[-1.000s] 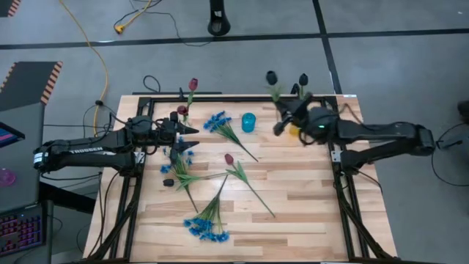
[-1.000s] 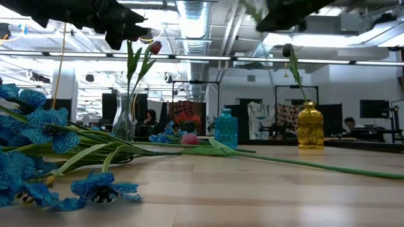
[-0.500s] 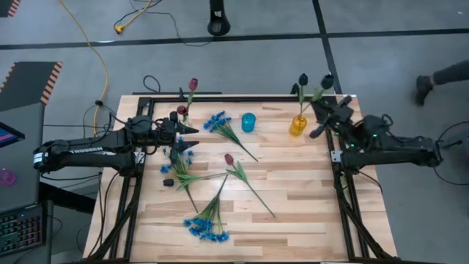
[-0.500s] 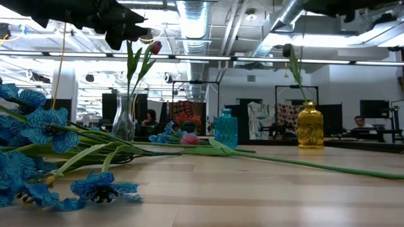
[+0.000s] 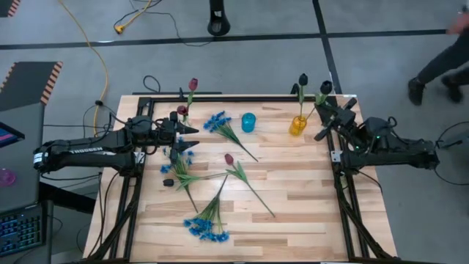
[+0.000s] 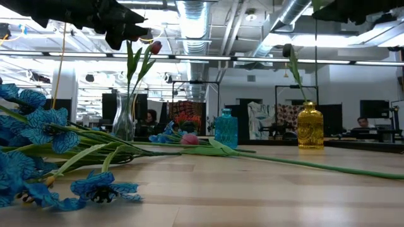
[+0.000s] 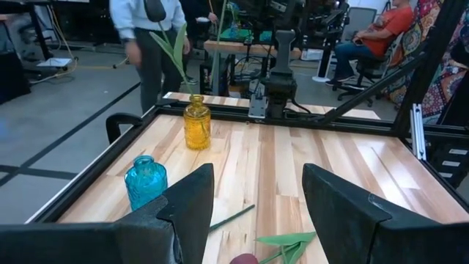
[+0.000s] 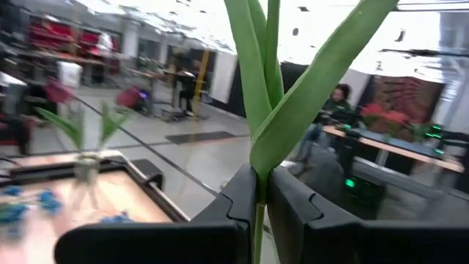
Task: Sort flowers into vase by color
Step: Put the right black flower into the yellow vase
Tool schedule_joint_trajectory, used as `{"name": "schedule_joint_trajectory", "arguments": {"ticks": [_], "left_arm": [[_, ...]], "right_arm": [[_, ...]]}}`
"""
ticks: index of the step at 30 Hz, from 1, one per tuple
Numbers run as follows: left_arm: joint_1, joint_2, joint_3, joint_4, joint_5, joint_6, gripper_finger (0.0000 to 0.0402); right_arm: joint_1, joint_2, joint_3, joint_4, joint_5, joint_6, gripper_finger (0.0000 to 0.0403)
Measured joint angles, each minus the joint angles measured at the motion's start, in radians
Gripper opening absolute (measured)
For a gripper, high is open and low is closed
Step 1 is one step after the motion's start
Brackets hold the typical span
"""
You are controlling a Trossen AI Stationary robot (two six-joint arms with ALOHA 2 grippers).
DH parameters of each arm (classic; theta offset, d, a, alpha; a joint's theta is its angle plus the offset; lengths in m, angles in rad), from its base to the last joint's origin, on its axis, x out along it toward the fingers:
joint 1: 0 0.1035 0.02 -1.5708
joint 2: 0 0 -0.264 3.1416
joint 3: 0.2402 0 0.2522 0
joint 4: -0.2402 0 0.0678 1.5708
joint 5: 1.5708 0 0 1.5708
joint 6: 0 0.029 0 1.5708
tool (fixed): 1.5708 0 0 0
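The near-black tulip stays in my right gripper for now; I should move it about 4 cm across toward the yellow vase (image 5: 299,118) and lower it about 9 cm before letting go. The tulip's stem (image 5: 316,108) is off to the side in the high view.
My right gripper (image 5: 329,117) is shut on a near-black tulip (image 5: 326,87) over the table's far right corner, just right of the yellow vase (image 5: 297,126). That vase (image 6: 310,127) holds one other near-black tulip (image 5: 303,78) by its stem. My left gripper (image 5: 187,132) is open and empty, hovering beside the clear vase (image 5: 182,114), in which red tulips (image 5: 193,84) stand. Blue blossom bunches (image 5: 218,122) (image 5: 207,226) and a dark red tulip (image 5: 229,158) lie flat on the table. The blue vase (image 5: 248,122) stands without flowers. My right gripper pinches the near-black tulip's green stem (image 8: 258,196) between its two fingers, just below where the leaves (image 8: 282,110) split off. The flower is lifted clear of the table. Its leaves and bud rise beyond the fingers, toward the far edge.
More blue flowers (image 5: 183,157) lie under my left arm. A small black object (image 5: 168,182) sits near the table's left edge. The near right part of the table (image 5: 308,213) is bare wood. A person (image 5: 440,70) walks past beyond the far right corner.
My right gripper has drawn back from over the yellow vase toward the table's right edge, carrying the near-black tulip with it. The bud has moved from left of the vase to right of it. The left arm has kept still.
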Motion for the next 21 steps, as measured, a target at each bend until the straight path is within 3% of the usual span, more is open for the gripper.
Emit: {"name": "schedule_joint_trajectory", "arguments": {"ticks": [6,14,21], "left_arm": [[0.0,0.0,0.0,0.0,0.0,-0.002,0.0196],[0.0,0.0,0.0,0.0,0.002,-0.003,0.0196],[0.0,0.0,0.0,0.0,0.003,-0.003,0.0196]], "right_arm": [[-0.035,0.027,-0.002,0.003,0.004,0.021,0.0056],[-0.085,0.042,-0.148,0.263,0.007,-0.026,0.0056],[-0.12,0.042,-0.16,0.232,0.009,-0.002,0.0056]]}}
